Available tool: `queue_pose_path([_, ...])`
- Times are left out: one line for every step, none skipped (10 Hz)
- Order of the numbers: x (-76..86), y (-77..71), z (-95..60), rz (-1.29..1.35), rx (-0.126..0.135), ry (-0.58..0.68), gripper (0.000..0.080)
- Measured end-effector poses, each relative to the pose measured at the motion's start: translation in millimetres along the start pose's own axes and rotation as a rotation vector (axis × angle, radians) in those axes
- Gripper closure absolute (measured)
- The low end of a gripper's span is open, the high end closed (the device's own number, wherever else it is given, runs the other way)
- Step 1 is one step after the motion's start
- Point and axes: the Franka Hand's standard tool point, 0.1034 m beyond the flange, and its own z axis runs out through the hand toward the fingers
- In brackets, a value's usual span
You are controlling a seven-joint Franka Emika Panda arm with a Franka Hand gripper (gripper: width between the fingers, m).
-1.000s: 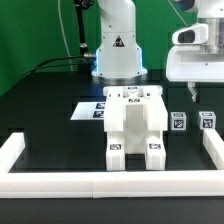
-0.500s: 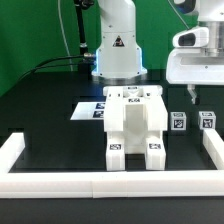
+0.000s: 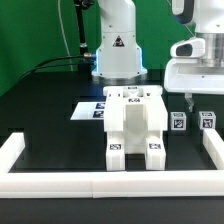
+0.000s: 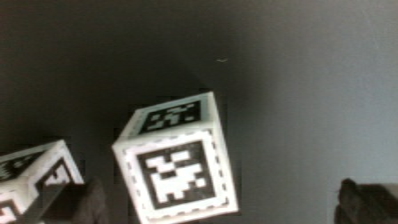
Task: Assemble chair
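Observation:
The next piece is still to be added to the chair (image 3: 135,125). My gripper will grab the small white cube by its opposite sides, on either side of the tags, to do that.
The partly joined chair (image 3: 135,125), white blocky pieces with square tags, stands mid-table. Two small white tagged cubes (image 3: 178,122) (image 3: 207,121) sit apart on the black table at the exterior view's right. My gripper (image 3: 197,102) hangs just above them, open and empty. In the wrist view one cube (image 4: 178,165) lies below and between my two dark fingertips (image 4: 370,200), and the other cube (image 4: 32,175) shows at the picture's edge. My gripper (image 4: 217,205) touches neither.
The marker board (image 3: 92,111) lies flat behind the chair. White border rails run along the exterior view's left (image 3: 10,150), front (image 3: 110,183) and right (image 3: 212,150). The robot base (image 3: 118,50) stands at the back.
My gripper has come down toward the two cubes and shifted slightly. The chair and cubes have not moved.

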Motion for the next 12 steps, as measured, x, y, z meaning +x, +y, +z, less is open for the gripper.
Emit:
queue_pose_path([-1.0, 1.3, 3.1, 0.0, -0.005, -0.004, 0.0151])
queue_pose_path([-2.0, 1.6, 6.1, -0.002, -0.009, -0.007, 0.0151])
queue_pose_path([-2.3, 1.9, 6.9, -0.003, -0.01, -0.008, 0.0151])
queue_pose_path([-2.8, 2.6, 8.2, -0.006, -0.012, -0.009, 0.0151])
queue_pose_path([-4.2, 2.5, 9.6, -0.008, -0.014, -0.011, 0.0151])
queue_pose_path([-4.1, 2.6, 9.5, -0.009, -0.014, -0.011, 0.0151])
queue_pose_path([-4.0, 2.7, 9.5, -0.009, -0.014, -0.011, 0.0273])
queue_pose_path([-4.0, 2.7, 9.5, -0.009, -0.014, -0.011, 0.041])
queue_pose_path([-3.9, 2.6, 9.4, -0.009, -0.014, -0.01, 0.041])
queue_pose_path([-4.0, 2.6, 9.5, -0.009, -0.014, -0.01, 0.0517])
queue_pose_path([-4.0, 2.7, 9.5, -0.009, -0.014, -0.01, 0.0517])
queue_pose_path([-4.0, 2.7, 9.5, -0.009, -0.014, -0.011, 0.0517])
